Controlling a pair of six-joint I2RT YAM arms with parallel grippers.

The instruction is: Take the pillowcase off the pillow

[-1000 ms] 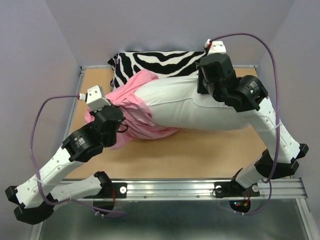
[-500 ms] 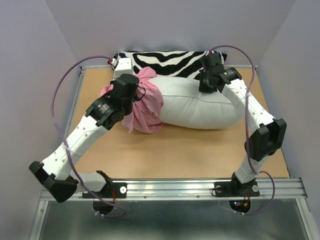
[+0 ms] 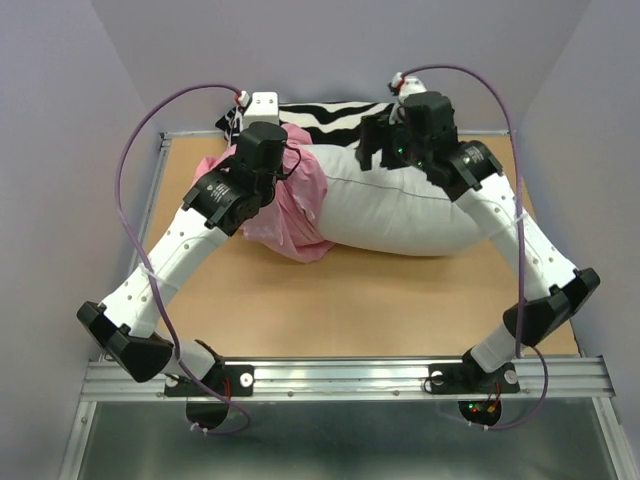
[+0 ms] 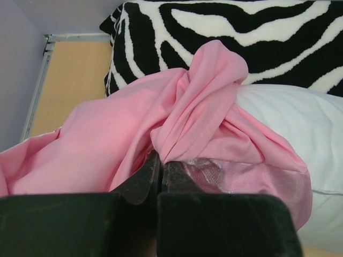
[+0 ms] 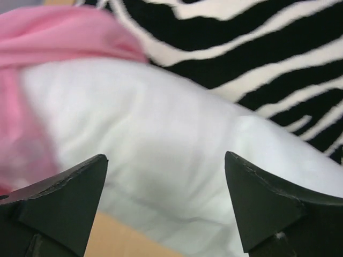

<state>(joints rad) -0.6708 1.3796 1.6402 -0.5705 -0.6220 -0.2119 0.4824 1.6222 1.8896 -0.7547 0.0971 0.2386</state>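
Observation:
My right gripper should hold the pillow while the pink pillowcase (image 3: 295, 215) comes off, so it should grab the pillow by its piped edge seam (image 3: 388, 186) next.
The white pillow (image 3: 410, 205) lies across the middle of the table, its left end still inside the bunched pink pillowcase (image 3: 295, 215). My left gripper (image 3: 285, 172) is over that bunch and shut on a twisted fold of the pillowcase (image 4: 198, 107); its fingertips (image 4: 159, 158) are pressed together on the cloth. My right gripper (image 3: 372, 152) hovers over the pillow's back edge. In the right wrist view it is (image 5: 166, 158) wide open, with only the bare pillow (image 5: 161, 123) showing between the fingers. A strip of pillowcase (image 5: 48, 32) shows at the left there.
A black-and-white zebra pillow (image 3: 330, 115) lies against the back wall, right behind both grippers, also seen as the zebra pillow (image 4: 241, 32) in the left wrist view. Bare tabletop (image 3: 380, 295) runs along the front, with a metal rail (image 3: 350, 375) at the near edge.
My right gripper has opened and let go of the pillow, which has settled flat. My left arm has carried the gathered pillowcase toward the back of the table.

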